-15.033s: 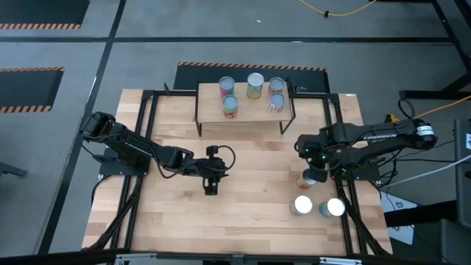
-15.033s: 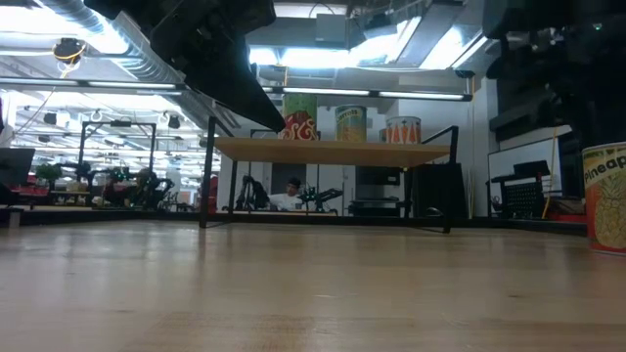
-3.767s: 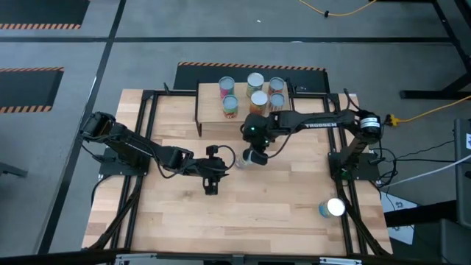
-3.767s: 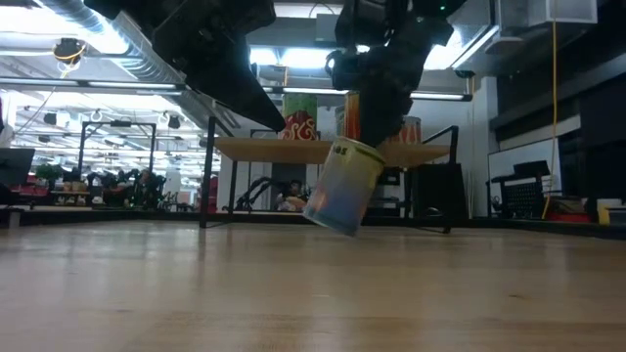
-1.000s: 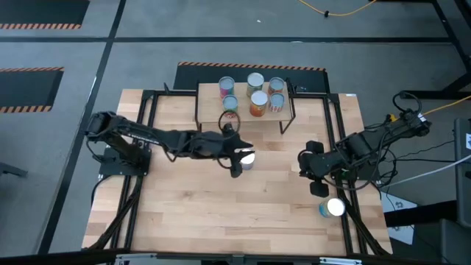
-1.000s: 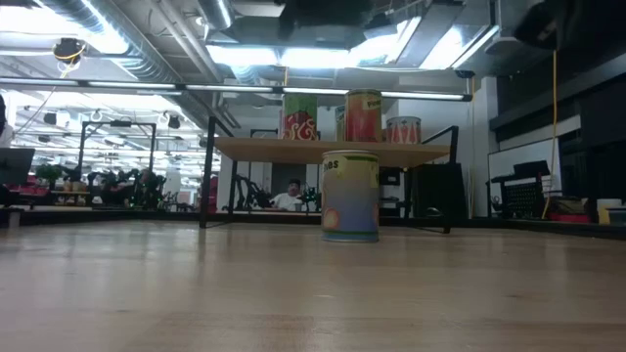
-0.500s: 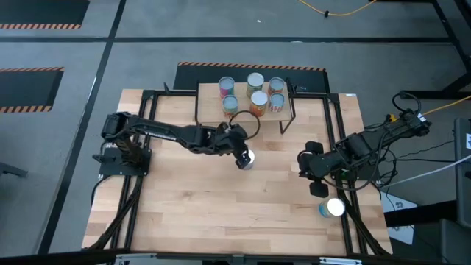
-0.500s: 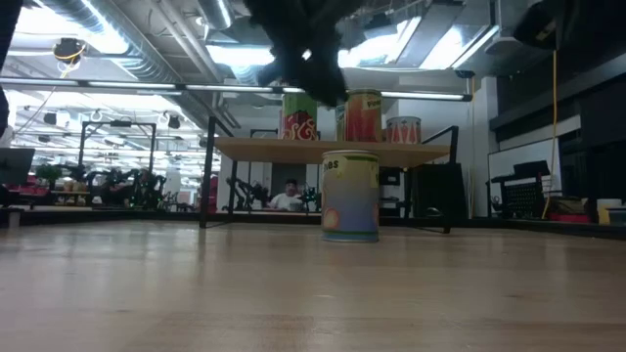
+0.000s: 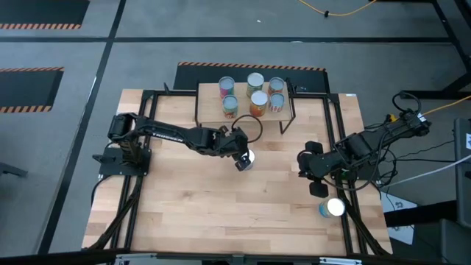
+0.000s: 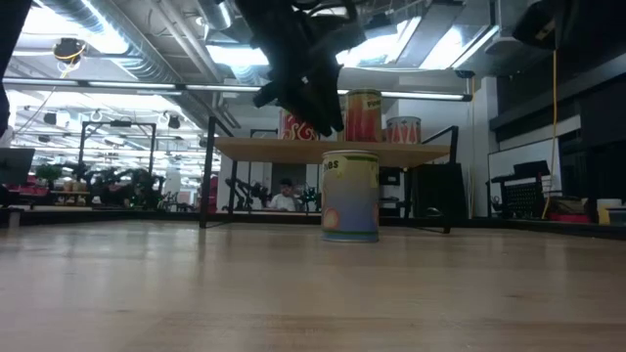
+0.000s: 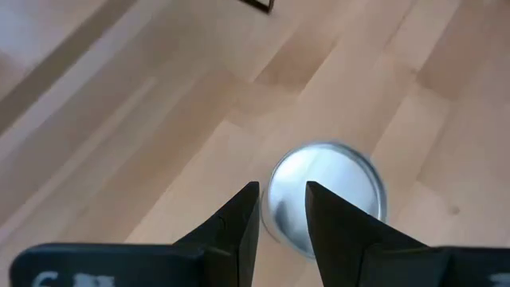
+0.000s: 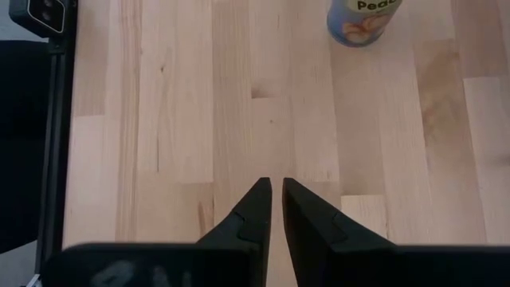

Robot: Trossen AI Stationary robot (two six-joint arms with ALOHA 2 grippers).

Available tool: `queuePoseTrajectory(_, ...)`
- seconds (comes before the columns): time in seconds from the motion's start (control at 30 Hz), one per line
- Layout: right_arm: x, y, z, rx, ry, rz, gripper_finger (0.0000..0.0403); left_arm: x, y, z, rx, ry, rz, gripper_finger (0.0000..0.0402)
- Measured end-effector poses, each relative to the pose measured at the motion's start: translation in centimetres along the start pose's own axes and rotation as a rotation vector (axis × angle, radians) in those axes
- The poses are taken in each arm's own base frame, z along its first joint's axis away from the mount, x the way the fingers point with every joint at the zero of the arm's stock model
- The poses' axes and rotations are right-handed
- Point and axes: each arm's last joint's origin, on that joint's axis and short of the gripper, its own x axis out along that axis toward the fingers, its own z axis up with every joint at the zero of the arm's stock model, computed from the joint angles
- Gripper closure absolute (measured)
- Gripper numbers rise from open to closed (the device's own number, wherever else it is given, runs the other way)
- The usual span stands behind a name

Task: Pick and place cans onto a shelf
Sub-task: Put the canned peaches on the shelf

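Observation:
My left gripper is to place the silver-topped can onto the shelf, so it needs to grip the can by its top rim (image 9: 251,154) (image 11: 275,190) next.
A can (image 9: 248,157) with a silver top and a pale blue-green label (image 10: 350,196) stands upright on the table in front of the shelf (image 9: 243,110). The shelf, a low wooden board on black legs (image 10: 333,150), bears several upright cans (image 9: 257,99). My left gripper (image 9: 240,163) hangs above the standing can and points down. In the left wrist view its fingers are a little apart (image 11: 283,199), over the near rim of the can's top (image 11: 327,195), clear of it. My right gripper (image 9: 316,189) is slightly open and empty at the table's right. Another can (image 9: 330,208) stands near it.
The blue peach-label can (image 12: 362,20) stands just ahead of my right gripper near the table's right front corner. Black frame rails (image 9: 151,125) run along the table's left and right sides. Bare wood (image 9: 221,213) lies between the standing can and the near edge.
My left arm has stretched out further and its gripper has gone a little toward the far edge and down, over the standing can's top. The can now stands upright in a new place.

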Motion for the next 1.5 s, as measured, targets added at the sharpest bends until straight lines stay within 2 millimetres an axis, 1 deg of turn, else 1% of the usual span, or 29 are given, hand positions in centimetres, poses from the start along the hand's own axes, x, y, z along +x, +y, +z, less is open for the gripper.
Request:
queuePoseTrajectory(0.23,0.0,0.0,0.0,0.0,0.0,0.0,0.0364,0.0,0.0,-0.1,0.0,0.006,0.001,0.0305)
queuePoseTrajectory(0.4,0.0,0.0,0.0,0.0,0.0,0.0,0.0364,1.1,0.1,-0.9,0.004,0.058,0.026,0.0305)
queuePoseTrajectory(0.47,0.0,0.0,0.0,0.0,0.0,0.0,0.0364,1.6,-0.3,-0.8,-0.005,0.045,0.011,0.0305)
queuePoseTrajectory(0.53,0.0,0.0,0.0,-0.001,0.0,0.0,0.0364,1.8,-0.1,-1.2,0.007,0.081,0.021,0.0305)
queuePoseTrajectory(0.63,0.0,0.0,0.0,-0.001,0.001,0.0,0.0364,2.6,-0.4,-1.4,0.004,0.081,0.008,0.0305)
queuePoseTrajectory(1.17,0.0,0.0,0.0,-0.002,0.001,0.0,0.0363,2.7,-0.3,-1.5,0.005,0.093,0.015,0.0306)
queuePoseTrajectory(1.3,0.0,0.0,0.0,-0.002,0.001,0.0,0.0363,2.7,-0.3,-1.5,0.005,0.094,0.015,0.0322)
queuePoseTrajectory(1.5,0.0,0.0,0.0,-0.001,0.001,0.0,0.0363,2.7,-0.3,-1.5,0.006,0.093,0.018,0.0377)
